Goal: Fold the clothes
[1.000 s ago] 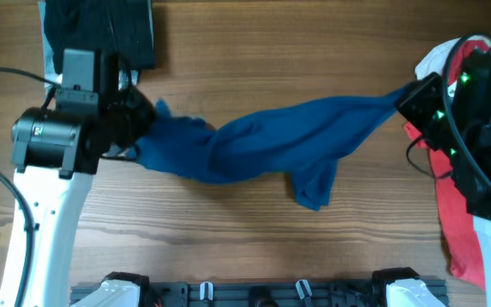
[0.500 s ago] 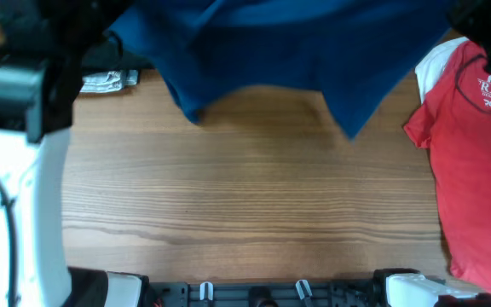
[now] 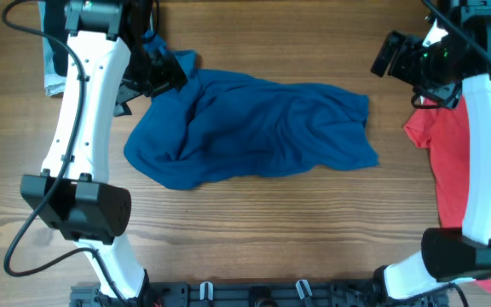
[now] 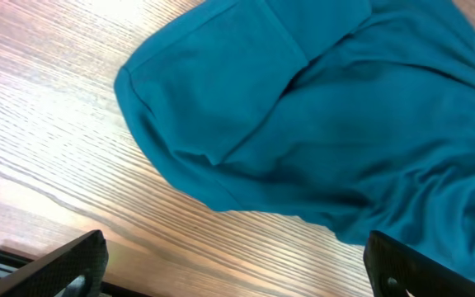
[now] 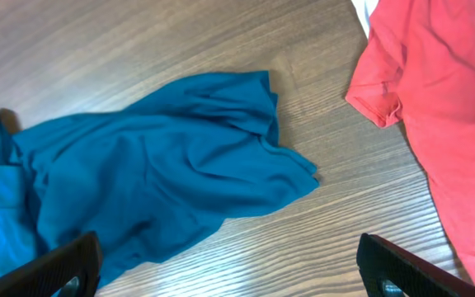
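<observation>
The dark blue shirt has to be straightened for folding, so my left gripper needs to grab its outer edge (image 3: 141, 135) farthest from the red T-shirt (image 3: 452, 162).
The dark blue shirt (image 3: 250, 128) lies loose and wrinkled across the middle of the table, with nothing holding it. It also fills the upper part of the left wrist view (image 4: 320, 115) and the left of the right wrist view (image 5: 155, 173). My left gripper (image 3: 162, 72) hovers at the shirt's back-left corner. Its jaws stand wide open over bare wood (image 4: 237, 272). My right gripper (image 3: 390, 54) hangs above the table just beyond the shirt's back-right corner, open and empty (image 5: 229, 276). A red T-shirt (image 3: 452, 162) lies along the right edge (image 5: 444, 107).
A grey and dark garment (image 3: 52, 64) lies at the back left behind the left arm. A black rail (image 3: 254, 294) with the arm bases runs along the front edge. Bare wood (image 3: 262, 230) lies in front of the blue shirt.
Both grippers, shut on the blue shirt's ends a second ago, lifted it and have opened. The shirt has dropped and lies spread wider on the table.
</observation>
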You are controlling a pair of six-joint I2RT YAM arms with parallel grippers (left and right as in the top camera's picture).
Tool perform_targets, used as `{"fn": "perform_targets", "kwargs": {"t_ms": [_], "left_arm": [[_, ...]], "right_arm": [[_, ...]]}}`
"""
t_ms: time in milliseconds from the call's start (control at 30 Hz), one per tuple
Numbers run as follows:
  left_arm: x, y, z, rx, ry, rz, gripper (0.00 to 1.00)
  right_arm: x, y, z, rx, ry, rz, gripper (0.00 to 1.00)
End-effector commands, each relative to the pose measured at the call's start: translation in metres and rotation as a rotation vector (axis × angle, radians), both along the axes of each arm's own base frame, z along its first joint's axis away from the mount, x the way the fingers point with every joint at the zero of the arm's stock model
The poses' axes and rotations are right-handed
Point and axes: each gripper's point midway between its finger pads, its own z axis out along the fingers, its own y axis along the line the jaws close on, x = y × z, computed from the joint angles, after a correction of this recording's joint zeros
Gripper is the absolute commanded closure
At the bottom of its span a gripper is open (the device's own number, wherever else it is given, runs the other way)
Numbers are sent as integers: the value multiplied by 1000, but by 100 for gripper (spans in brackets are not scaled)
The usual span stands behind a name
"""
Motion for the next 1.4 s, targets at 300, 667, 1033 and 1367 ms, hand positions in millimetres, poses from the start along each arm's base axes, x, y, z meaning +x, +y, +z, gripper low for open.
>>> {"fn": "perform_targets", "kwargs": {"t_ms": [300, 667, 1033, 1367], "left_arm": [[-59, 50, -116, 14, 346, 102, 0], [-83, 82, -170, -161, 354, 139, 26], [-88, 71, -199, -182, 330, 113, 50], [-98, 63, -169, -217, 318, 124, 96]], "right_arm": [[0, -2, -24, -42, 86, 74, 0], [7, 0, -22, -36, 57, 83, 0], [4, 3, -42, -17, 106, 85, 1], [-21, 11, -121, 51, 305, 38, 13]]}}
